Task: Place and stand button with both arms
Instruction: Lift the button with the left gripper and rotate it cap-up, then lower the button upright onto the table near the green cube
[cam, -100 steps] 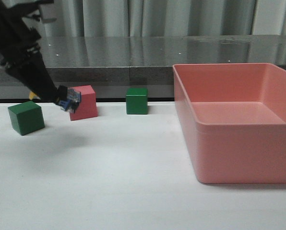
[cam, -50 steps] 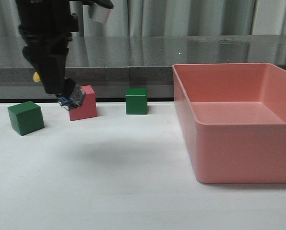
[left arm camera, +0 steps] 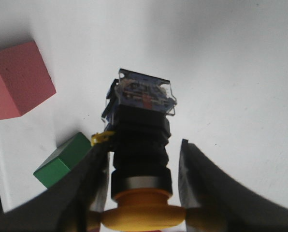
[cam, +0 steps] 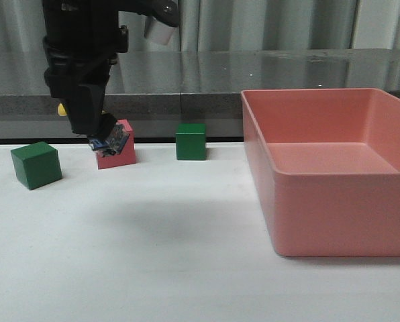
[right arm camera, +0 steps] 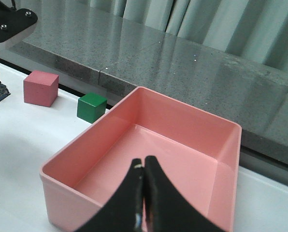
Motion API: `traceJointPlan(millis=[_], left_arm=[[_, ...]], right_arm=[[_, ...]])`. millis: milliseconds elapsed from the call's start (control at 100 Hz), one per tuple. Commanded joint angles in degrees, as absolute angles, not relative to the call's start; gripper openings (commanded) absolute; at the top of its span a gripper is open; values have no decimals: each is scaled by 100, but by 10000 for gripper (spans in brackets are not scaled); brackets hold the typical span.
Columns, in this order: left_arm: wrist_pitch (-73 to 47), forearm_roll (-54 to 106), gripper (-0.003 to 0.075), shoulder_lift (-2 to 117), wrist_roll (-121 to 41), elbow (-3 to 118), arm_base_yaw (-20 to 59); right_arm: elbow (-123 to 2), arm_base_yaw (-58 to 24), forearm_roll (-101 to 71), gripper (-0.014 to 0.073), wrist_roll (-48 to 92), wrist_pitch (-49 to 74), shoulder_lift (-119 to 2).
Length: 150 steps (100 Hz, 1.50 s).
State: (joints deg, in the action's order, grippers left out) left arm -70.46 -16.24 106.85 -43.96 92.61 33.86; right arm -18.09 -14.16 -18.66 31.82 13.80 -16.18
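Note:
My left gripper needs to keep holding the button until the button is lower. The button's clear base is high above the white table in the front view.
My left gripper (cam: pixel 99 131) is shut on the button (cam: pixel 111 141) and holds it above the white table, just in front of the pink cube (cam: pixel 119 149). In the left wrist view the fingers (left arm camera: pixel 98 179) clamp the yellow cap, and the button (left arm camera: pixel 141 140) points its black body and blue/clear base away towards the table. A bit of yellow cap (cam: pixel 62 109) shows behind the arm in the front view. My right gripper (right arm camera: pixel 144 166) is shut and empty, above the pink bin (right arm camera: pixel 86 145). It is out of the front view.
The large pink bin (cam: pixel 334 201) fills the right side of the table. One green cube (cam: pixel 36 164) sits at the far left and another (cam: pixel 191 141) at the back middle. A grey ledge and curtains run behind the table.
My left arm has swung right and turned more upright with the button still held. The button's base now points downward beside the pink cube. The cubes and the bin have not moved.

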Motion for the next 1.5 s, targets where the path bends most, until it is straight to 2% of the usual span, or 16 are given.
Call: traceJointPlan(millis=[0, 430, 840, 1490], left_arm=[[-7321, -1468, -19, 10413, -4328, 9413, 3283], [-7321, -1265, -19, 10413, -4268, 8321, 3072], [-7321, -1505, -19, 10847, -4246, 8310, 3004], [-7321, -1727, -19, 10843, -4246, 8310, 3004]], right_arm=[[-1955, -1388, -1918, -62, 3158, 983, -1664], [-1955, -1388, -1918, -62, 3158, 983, -1664], [-1955, -1388, -1918, -62, 3158, 1014, -1664], [-1955, -1388, -1918, -62, 3158, 1027, -1664]])
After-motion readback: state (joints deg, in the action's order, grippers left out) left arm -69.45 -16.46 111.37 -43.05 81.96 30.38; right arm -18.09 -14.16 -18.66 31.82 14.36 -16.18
